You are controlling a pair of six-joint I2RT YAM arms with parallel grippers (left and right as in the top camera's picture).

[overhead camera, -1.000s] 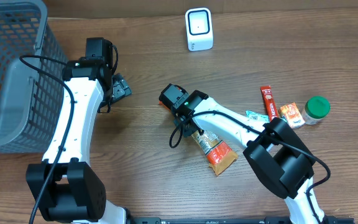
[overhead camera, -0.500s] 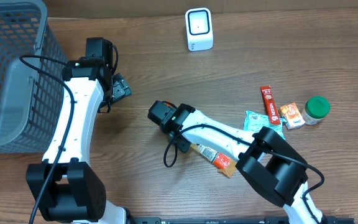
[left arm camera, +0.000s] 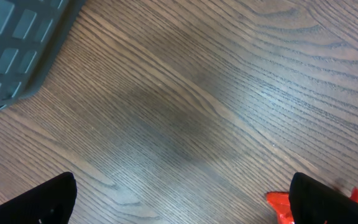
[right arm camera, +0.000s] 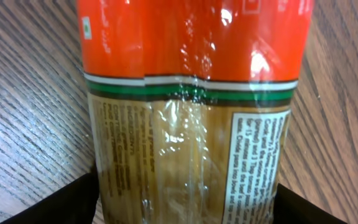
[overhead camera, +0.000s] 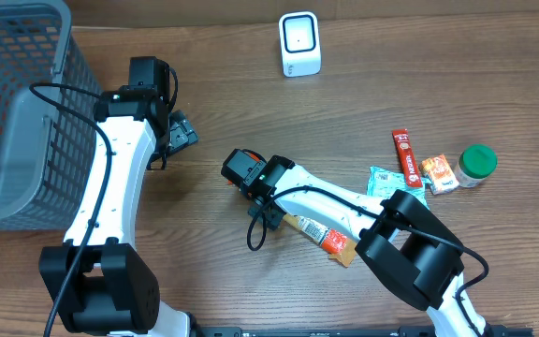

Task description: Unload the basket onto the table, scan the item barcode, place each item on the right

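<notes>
The pasta packet is between my right gripper's fingers, with one finger at each side of it, so my right gripper closes next. Closing now would catch the packet.
The item is a long pasta packet (overhead camera: 321, 234) with orange ends and a clear middle, lying flat on the wooden table. In the right wrist view the packet (right arm camera: 191, 93) fills the frame, printed label down its right side; I cannot pick out a barcode. My right gripper (overhead camera: 274, 213) (right arm camera: 185, 199) stands open over the packet's left end, one dark finger at each side of it. The white scanner (overhead camera: 299, 44) stands at the back centre. My left gripper (overhead camera: 181, 131) (left arm camera: 182, 205) hangs open over bare wood, nothing between its fingers.
A grey mesh basket (overhead camera: 17, 112) (left arm camera: 17, 43) fills the back left. At the right lie a red stick sachet (overhead camera: 402, 154), a teal sachet (overhead camera: 382, 178), a small orange packet (overhead camera: 438, 173) and a green-capped jar (overhead camera: 477, 164). An orange scrap (left arm camera: 278, 205) shows by the left gripper's right finger.
The right arm moved left and toward the front, bringing the packet along and turning it. Its jaws have spread apart. The left arm has not moved.
</notes>
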